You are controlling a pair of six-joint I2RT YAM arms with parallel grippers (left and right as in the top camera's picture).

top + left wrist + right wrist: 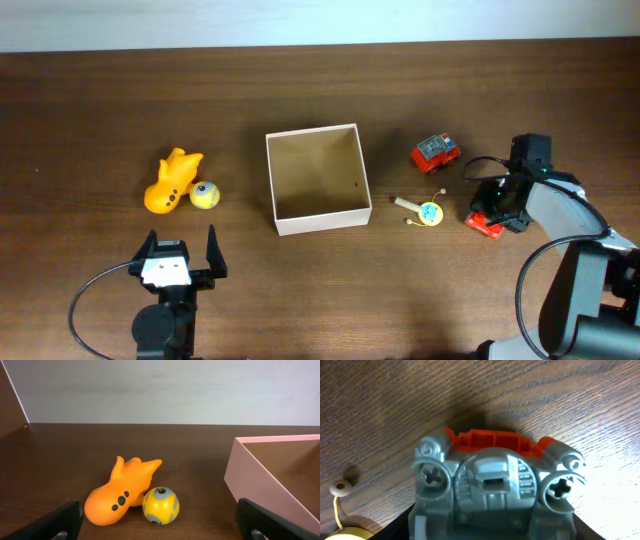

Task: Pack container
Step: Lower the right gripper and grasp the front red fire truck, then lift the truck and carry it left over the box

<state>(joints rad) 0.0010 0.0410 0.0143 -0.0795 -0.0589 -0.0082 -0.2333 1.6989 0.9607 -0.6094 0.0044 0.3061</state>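
My right gripper's fingers are shut around the car's body. The red and grey toy car (486, 223) would come up off the table if I lifted that gripper now.
The container (325, 220) is a square white-walled box with a brown inside, empty, at the table's middle; its wall shows in the left wrist view (260, 480). My left gripper (182, 252) is open and empty, in front of an orange fish toy (172, 180) and a yellow ball (205, 196). Both also show in the left wrist view, the fish (117, 495) and ball (160, 505), beyond the fingers (160, 531). My right gripper (503, 205) is shut on a red and grey toy car (486, 223), whose grey underside (492, 485) fills the right wrist view.
Another red toy car (436, 152) stands right of the container. A small yellow disc toy with a string and bead (428, 212) lies between the container and my right gripper; its bead shows in the right wrist view (339, 488). The table's far edge meets a white wall.
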